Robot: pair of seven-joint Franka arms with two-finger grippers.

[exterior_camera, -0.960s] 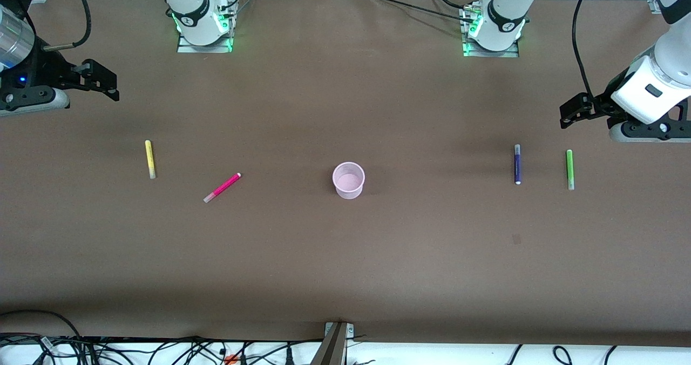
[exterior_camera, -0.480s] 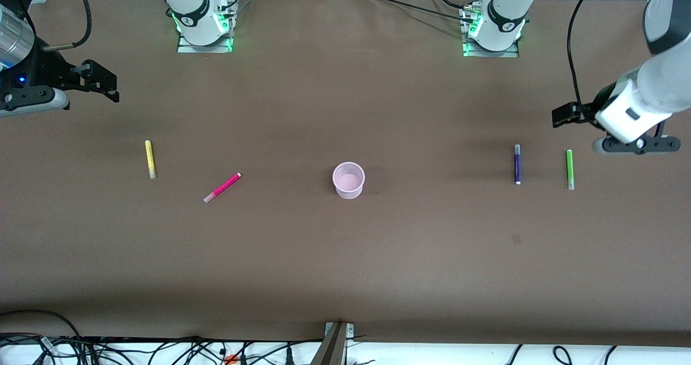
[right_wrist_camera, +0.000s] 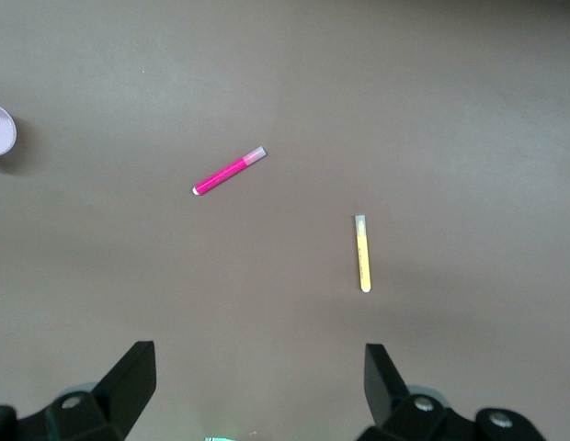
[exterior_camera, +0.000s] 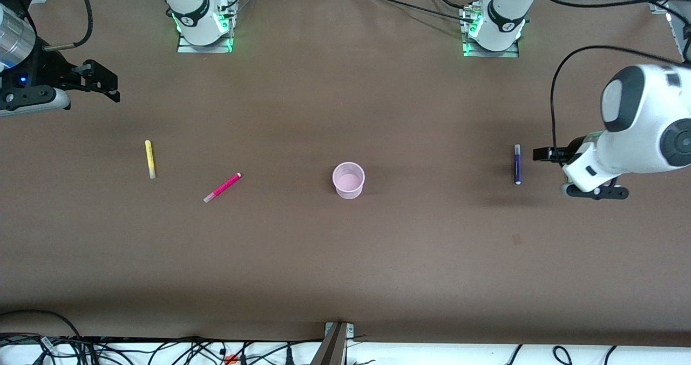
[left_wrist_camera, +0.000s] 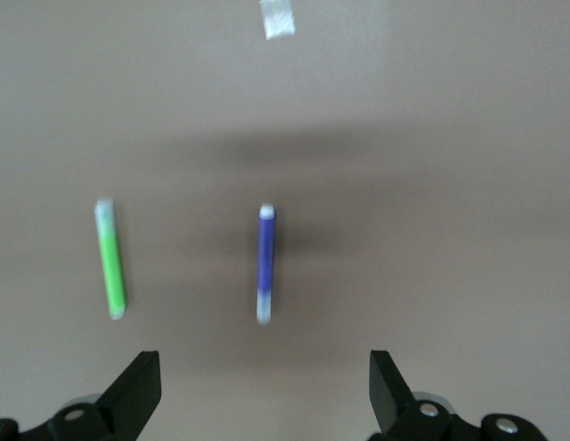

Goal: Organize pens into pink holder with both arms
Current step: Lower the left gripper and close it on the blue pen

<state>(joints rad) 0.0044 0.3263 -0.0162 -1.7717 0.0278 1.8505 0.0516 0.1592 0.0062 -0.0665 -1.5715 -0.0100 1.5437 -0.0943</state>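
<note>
The blue pen needs to go into the pink holder (exterior_camera: 349, 180). My left gripper will grab the pen by its blue body (exterior_camera: 517, 166) next.
The pink holder (exterior_camera: 349, 180) stands upright mid-table. It also shows at the edge of the right wrist view (right_wrist_camera: 0, 129). The yellow pen (exterior_camera: 149, 159) (right_wrist_camera: 362, 254) and the magenta pen (exterior_camera: 222, 187) (right_wrist_camera: 228, 171) lie toward the right arm's end. The blue pen (exterior_camera: 517, 164) (left_wrist_camera: 266, 262) lies toward the left arm's end. The green pen (left_wrist_camera: 110, 259) lies beside it, hidden under the left arm in the front view. My left gripper (exterior_camera: 541, 154) (left_wrist_camera: 264, 367) is open and empty, above the table beside the blue pen. My right gripper (exterior_camera: 107, 83) (right_wrist_camera: 257, 363) is open and empty and waits over its end.
Both arm bases (exterior_camera: 204, 25) (exterior_camera: 491, 30) stand along the table's back edge. A small pale mark (exterior_camera: 516, 239) (left_wrist_camera: 277, 18) lies on the brown table nearer the front camera than the blue pen. Cables and a bracket (exterior_camera: 337, 332) run along the front edge.
My left arm has swung down and inward from the table's end, and now covers the green pen in the front view. The right arm, the pens and the holder have not moved.
</note>
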